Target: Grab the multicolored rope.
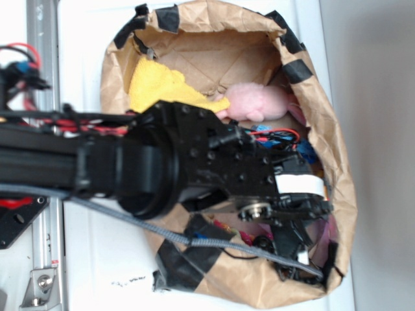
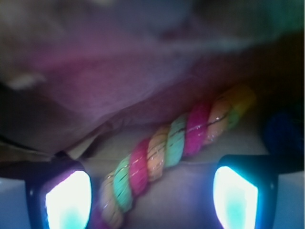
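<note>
My gripper is going to grab the rope's twisted part beside the rope's yellow tip next, and the multicolored rope (image 2: 176, 140) is in the paper bag.
The multicolored rope (image 2: 176, 140), twisted in pink, green and yellow strands, runs diagonally from lower left to upper right in the wrist view. My gripper (image 2: 151, 198) is open, and the rope's lower part lies between its two fingers, closer to the left finger (image 2: 66, 200) than to the right one (image 2: 236, 198). Neither pad touches it. In the exterior view my gripper (image 1: 299, 223) reaches down into the brown paper bag (image 1: 337, 136), and part of the rope shows just in front of the arm there.
Inside the bag lie a yellow cloth (image 1: 162, 87) and a pink plush toy (image 1: 259, 102). The bag's blurred paper wall, lit pink-purple, fills the wrist view above the rope. A dark blue object (image 2: 283, 131) sits at right. Black tape (image 1: 188, 256) patches the bag's rim.
</note>
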You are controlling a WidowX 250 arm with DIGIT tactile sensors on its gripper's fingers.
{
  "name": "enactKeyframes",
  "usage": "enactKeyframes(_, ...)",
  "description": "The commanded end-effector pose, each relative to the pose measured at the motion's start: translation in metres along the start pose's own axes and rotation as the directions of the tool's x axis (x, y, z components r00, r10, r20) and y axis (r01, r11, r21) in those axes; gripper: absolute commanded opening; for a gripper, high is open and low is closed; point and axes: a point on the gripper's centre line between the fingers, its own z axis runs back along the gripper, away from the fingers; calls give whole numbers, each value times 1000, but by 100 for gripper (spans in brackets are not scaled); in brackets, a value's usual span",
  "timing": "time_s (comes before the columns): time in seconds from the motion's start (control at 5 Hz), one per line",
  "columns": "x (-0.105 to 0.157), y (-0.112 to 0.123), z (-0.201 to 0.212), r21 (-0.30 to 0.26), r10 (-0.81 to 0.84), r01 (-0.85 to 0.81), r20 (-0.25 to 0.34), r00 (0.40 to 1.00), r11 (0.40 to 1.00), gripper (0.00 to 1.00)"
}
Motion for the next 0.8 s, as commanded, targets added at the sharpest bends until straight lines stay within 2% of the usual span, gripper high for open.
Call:
enactKeyframes(0.0, -18, -9, -16, 15, -342, 347, -124, 931, 938, 100)
enactKeyframes(0.2, -31, 6, 7, 96, -356, 377, -183, 917, 921, 100)
enactKeyframes(0.4, -39, 16, 43, 115, -316, 337, -169, 934, 934, 100)
enactKeyframes(0.6, -39, 15, 59, 80, -288, 299, -130, 949, 951, 100)
